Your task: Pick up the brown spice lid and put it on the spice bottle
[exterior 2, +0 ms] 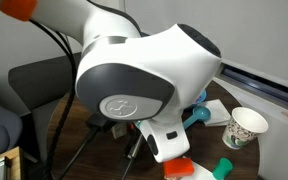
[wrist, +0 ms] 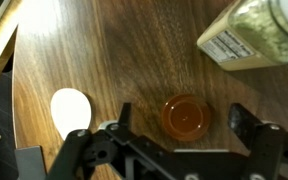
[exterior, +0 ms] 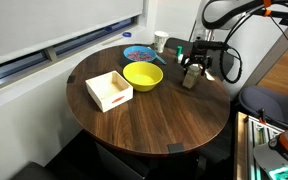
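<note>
The gripper is ready to close on the brown spice lid. Its fingers are down level with the lid's sides in the wrist view, so they would hold the lid if they closed now.
In the wrist view the round brown spice lid lies flat on the dark wooden table. It sits between the two fingers of my gripper, which is open and low over it, with a gap on both sides. The spice bottle, translucent with greenish-yellow contents and a white label, is just beyond the lid at the top right. In an exterior view my gripper is down at the far right of the round table. The lid is hidden there, but the bottle shows.
A yellow bowl, a white box, a blue bowl and a white cup stand on the table. The cup also shows beside the arm. A white oval object lies left of the gripper.
</note>
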Robot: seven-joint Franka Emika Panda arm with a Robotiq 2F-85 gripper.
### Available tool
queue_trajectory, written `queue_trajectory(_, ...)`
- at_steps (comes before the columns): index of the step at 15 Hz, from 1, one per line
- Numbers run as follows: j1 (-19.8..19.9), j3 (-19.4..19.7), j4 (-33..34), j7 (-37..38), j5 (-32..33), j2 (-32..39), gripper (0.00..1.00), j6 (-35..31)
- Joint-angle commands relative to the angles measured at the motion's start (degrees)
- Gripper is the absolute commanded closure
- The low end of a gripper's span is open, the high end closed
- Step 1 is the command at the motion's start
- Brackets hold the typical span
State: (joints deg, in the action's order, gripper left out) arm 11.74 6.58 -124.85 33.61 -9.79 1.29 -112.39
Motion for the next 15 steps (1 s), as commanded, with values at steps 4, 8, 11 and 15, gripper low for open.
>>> queue_trajectory(4,-1.1,1.1,0.6,-1.5,-1.5,1.2,0.31,0.6)
queue_trajectory(8,-1.4,1.0,0.5,-1.7,-1.3,0.8,0.38,0.7)
queue_trajectory(11,-1.5,1.0,0.6,-1.8,-0.8,0.4,0.54,0.5)
queue_trajectory(15,-1.7,0.9,0.5,-2.0,-0.3,0.1,0.63,0.4)
